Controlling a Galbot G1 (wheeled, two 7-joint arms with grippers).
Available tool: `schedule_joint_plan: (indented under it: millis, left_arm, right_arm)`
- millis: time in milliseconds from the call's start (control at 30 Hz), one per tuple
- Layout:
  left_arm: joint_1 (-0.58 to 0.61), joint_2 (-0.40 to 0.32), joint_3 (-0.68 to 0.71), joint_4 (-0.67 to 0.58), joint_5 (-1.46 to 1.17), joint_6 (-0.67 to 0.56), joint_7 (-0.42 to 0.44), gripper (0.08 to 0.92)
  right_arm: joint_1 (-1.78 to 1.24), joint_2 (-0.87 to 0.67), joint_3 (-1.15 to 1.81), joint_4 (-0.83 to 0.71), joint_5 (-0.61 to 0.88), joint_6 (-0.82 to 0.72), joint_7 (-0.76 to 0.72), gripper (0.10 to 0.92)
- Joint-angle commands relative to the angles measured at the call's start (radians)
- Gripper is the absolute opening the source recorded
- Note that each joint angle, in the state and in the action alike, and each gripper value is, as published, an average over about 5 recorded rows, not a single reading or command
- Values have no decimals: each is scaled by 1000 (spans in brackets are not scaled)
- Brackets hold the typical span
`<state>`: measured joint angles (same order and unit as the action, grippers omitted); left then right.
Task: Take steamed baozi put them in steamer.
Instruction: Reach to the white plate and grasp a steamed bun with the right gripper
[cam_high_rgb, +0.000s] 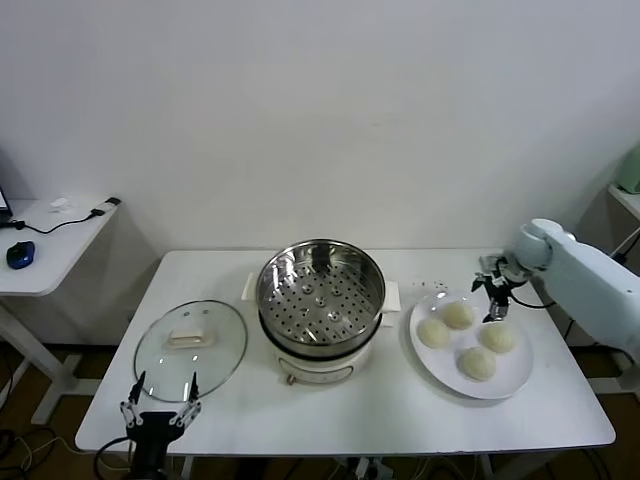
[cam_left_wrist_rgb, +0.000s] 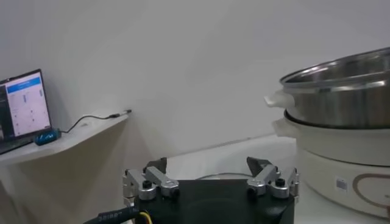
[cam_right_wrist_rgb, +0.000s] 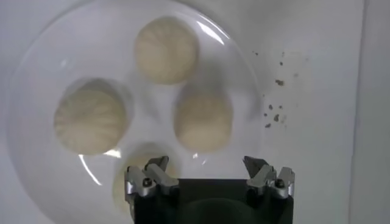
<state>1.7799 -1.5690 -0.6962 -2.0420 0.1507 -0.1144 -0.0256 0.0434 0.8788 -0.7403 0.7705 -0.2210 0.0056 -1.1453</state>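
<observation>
The right gripper's fingers have bare plate between them in the right wrist view and would miss if they closed now, so the right gripper should first lower about 3 cm and move about 3 cm toward the baozi (cam_right_wrist_rgb: 203, 122) just ahead of its fingers before it closes on it.
Several cream-white baozi (cam_high_rgb: 458, 314) lie on a flat white plate (cam_high_rgb: 440, 367) at the table's right. My right gripper (cam_high_rgb: 493, 300) hangs open just above the plate's far edge, holding nothing. In the right wrist view the baozi (cam_right_wrist_rgb: 203, 119) lie below the open right gripper (cam_right_wrist_rgb: 207, 163), and one bun (cam_right_wrist_rgb: 141, 163) is partly hidden behind a finger. The steel steamer (cam_high_rgb: 320, 300), with its perforated tray, stands on a cream base at the table's middle. My left gripper (cam_high_rgb: 160, 400) waits open at the front left corner; from its wrist view the left gripper (cam_left_wrist_rgb: 209, 165) faces the back wall.
A round glass lid (cam_high_rgb: 190, 347) lies left of the steamer, just beyond my left gripper. Dark crumbs (cam_high_rgb: 435, 287) dot the table behind the plate. A side desk (cam_high_rgb: 50, 235) with a blue mouse stands off to the left.
</observation>
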Motion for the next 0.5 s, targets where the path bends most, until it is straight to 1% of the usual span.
schedule_joint_plan:
  millis: [33, 333, 500]
  left_arm:
    - [-5, 2, -1, 6, 1, 5, 1, 823]
    - [-4, 5, 0, 17, 5, 1, 1, 823]
    - [-1, 5, 0, 16, 5, 1, 1, 823]
  right_arm:
    - [-6, 103, 9, -124, -38, 14, -17, 823]
    - [-17, 143, 57, -189, -78, 38, -18, 822]
    - [-23, 151, 61, -196, -82, 38, -26, 778]
